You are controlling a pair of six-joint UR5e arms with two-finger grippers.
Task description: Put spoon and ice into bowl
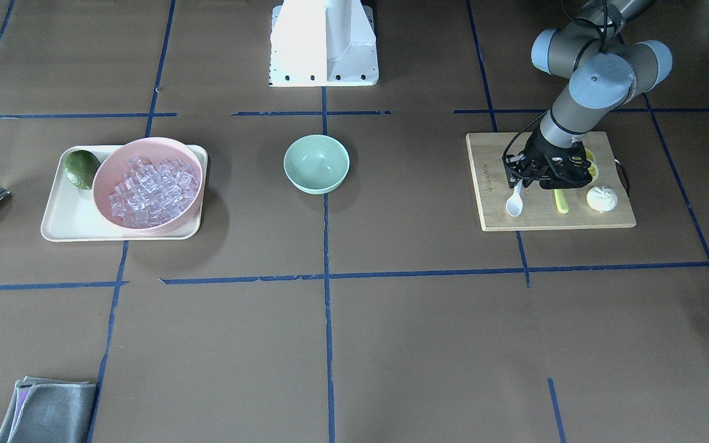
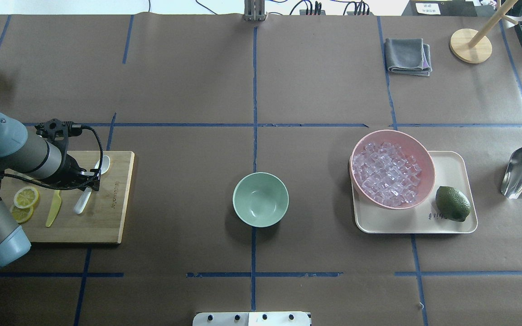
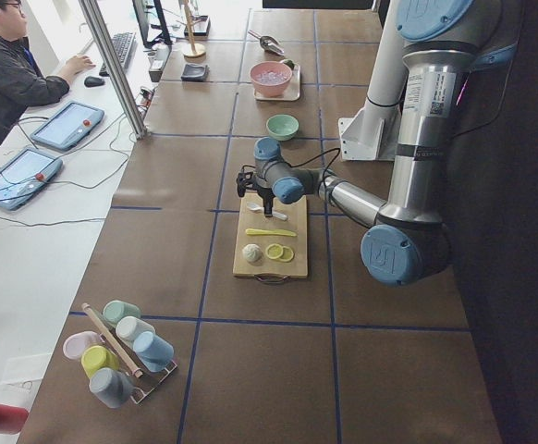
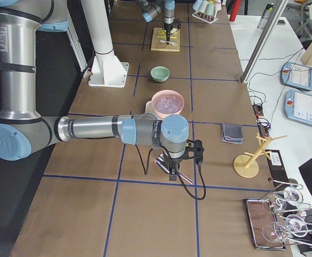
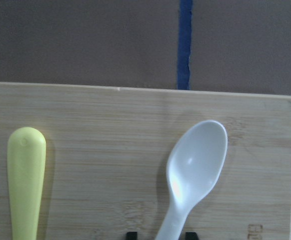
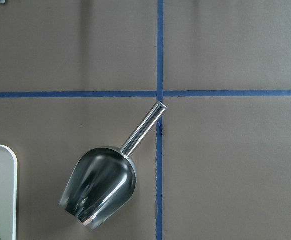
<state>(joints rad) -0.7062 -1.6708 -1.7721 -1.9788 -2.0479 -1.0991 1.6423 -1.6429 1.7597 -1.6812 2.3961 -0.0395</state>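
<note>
The spoon's bowl flares wide and rounded. My left gripper next needs to grab the small white spoon by its narrow handle (image 5: 171, 228).
The white spoon (image 1: 514, 203) lies on the wooden cutting board (image 1: 496, 212), its bowl toward the far edge; it also shows in the overhead view (image 2: 81, 203) and the left wrist view (image 5: 198, 160). My left gripper (image 1: 519, 181) is low over its handle, open. Its fingertips (image 5: 131, 234) stand on either side of the handle without touching it. The mint-green bowl (image 2: 260, 199) stands empty at the table's middle. Clear ice cubes (image 2: 385, 172) fill a pink bowl (image 2: 424, 154). My right gripper (image 4: 172, 172) hovers over a metal scoop (image 6: 100, 187). I cannot tell whether it is open or shut.
A yellow-green knife (image 2: 53, 208), lemon slices (image 2: 26, 197) and a white bun (image 1: 602, 198) share the cutting board. The pink bowl and an avocado (image 2: 452, 203) sit on a cream tray (image 2: 451, 172). A grey cloth (image 2: 408, 55) lies at the far side.
</note>
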